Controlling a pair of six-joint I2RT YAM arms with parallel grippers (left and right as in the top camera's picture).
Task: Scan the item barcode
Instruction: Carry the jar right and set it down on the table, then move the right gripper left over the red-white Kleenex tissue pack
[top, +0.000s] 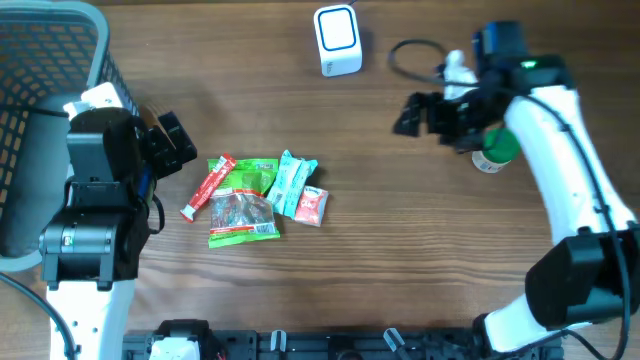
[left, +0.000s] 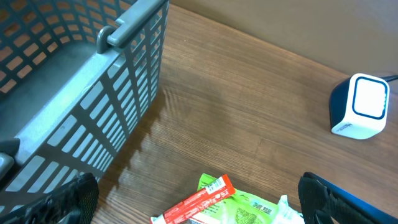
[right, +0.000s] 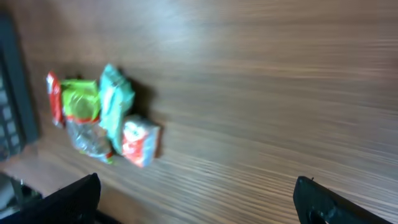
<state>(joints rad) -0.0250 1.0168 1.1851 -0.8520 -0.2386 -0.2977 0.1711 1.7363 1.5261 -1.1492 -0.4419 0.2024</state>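
Note:
My right gripper picks up the small red-and-white packet by its outer edge (top: 319, 211) (right: 149, 145) next, away from the teal packet, so that the barcode stays scannable.
A pile of packets lies mid-table: a red stick (top: 207, 187), a green packet (top: 245, 180) with a clear part, a teal packet (top: 292, 183) and a small red-and-white packet (top: 311, 206). The white scanner (top: 337, 40) with a blue face stands at the far edge. My left gripper (top: 172, 142) hangs open just left of the pile, holding nothing. In the left wrist view the red stick (left: 199, 200) lies between the spread fingers. My right gripper (top: 422, 115) is open and empty, well right of the pile and below the scanner. The right wrist view is blurred.
A grey mesh basket (top: 50, 60) fills the far left corner, close behind the left arm. A green-and-white item (top: 495, 152) sits partly hidden under the right arm. A black cable (top: 410, 52) loops beside the scanner.

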